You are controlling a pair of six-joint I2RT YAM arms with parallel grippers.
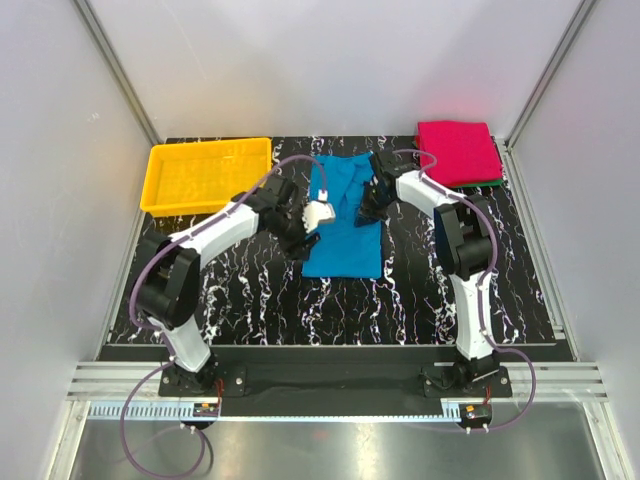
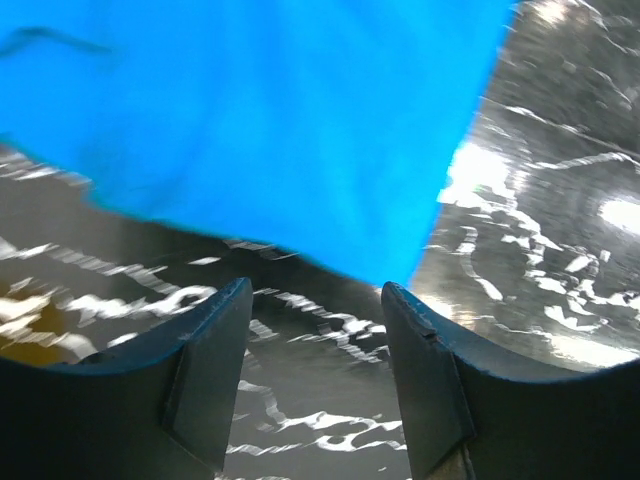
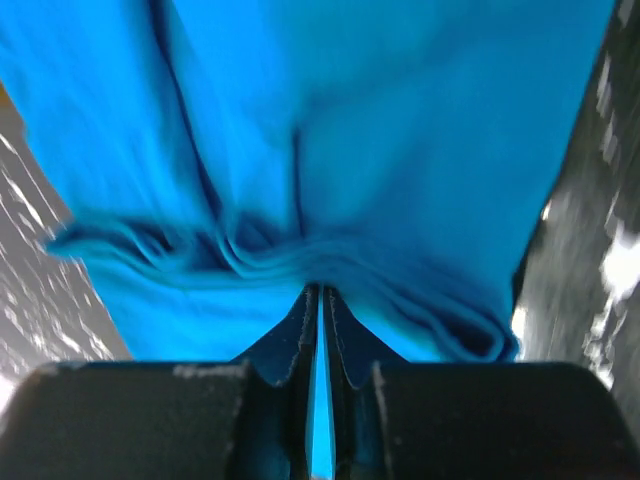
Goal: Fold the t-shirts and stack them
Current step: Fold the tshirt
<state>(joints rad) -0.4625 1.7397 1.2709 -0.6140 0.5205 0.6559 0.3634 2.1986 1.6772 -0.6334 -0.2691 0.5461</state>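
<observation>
My left gripper grabs the teal-blue t-shirt (image 1: 345,225) by its near left corner (image 1: 306,273) next, to fold it over again.
The teal-blue t-shirt (image 1: 345,225) lies partly folded on the black marbled table, mid-table. My right gripper (image 1: 367,210) is at its right edge and is shut on a bunched fold of the blue cloth (image 3: 300,130); the closed jaws (image 3: 320,292) pinch a thin layer of it. My left gripper (image 1: 306,232) is at the shirt's left edge, open and empty, its fingertips (image 2: 315,290) just short of the shirt's hem corner (image 2: 300,120). The magenta-pink folded shirt (image 1: 458,150) lies on the dark green one (image 1: 482,183) at the back right.
A yellow plastic tray (image 1: 210,147) stands at the back left. Grey walls and metal frame posts enclose the table on three sides. The table's front edge (image 1: 330,345) runs just ahead of the arm bases.
</observation>
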